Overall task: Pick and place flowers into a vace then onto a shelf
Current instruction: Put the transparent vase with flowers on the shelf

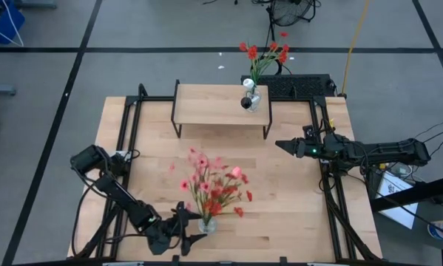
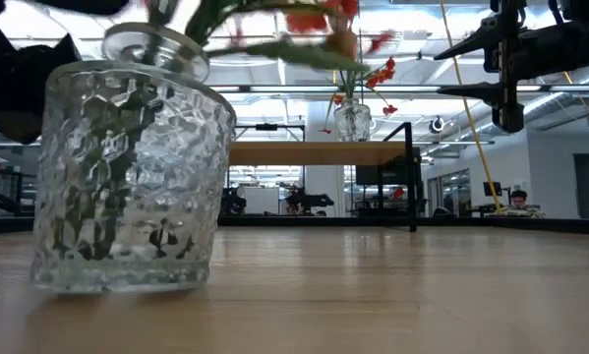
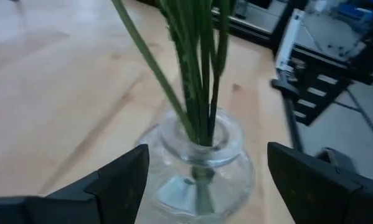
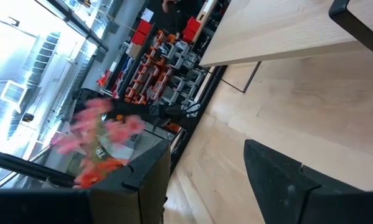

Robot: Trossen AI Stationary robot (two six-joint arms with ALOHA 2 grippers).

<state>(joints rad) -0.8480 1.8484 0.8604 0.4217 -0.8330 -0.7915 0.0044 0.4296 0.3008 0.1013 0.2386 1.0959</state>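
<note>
The clear glass vase will be grabbed next by its neck below the vase's rim (image 1: 208, 221) with my left gripper, to set the flowers on the shelf (image 1: 210, 103).
A clear glass vase (image 1: 207, 224) stands on its base near the table's front edge. It holds pink and red flowers (image 1: 214, 185) on green stalks (image 3: 198, 74). My left gripper (image 1: 195, 227) is open at the vase's left, one finger (image 3: 121, 183) on each side of its body (image 3: 198, 177); I see no touch. A second vase with red flowers (image 1: 252, 97) stands on the right end of the shelf (image 1: 210, 103). My right gripper (image 1: 280, 145) hangs open above the table's right part, holding nothing.
The shelf (image 2: 314, 152) stands on thin black legs at the table's far middle. Black frame rails run along the table's left and right edges (image 1: 125, 133). Bare wood lies between the front vase (image 2: 127, 177) and the shelf.
</note>
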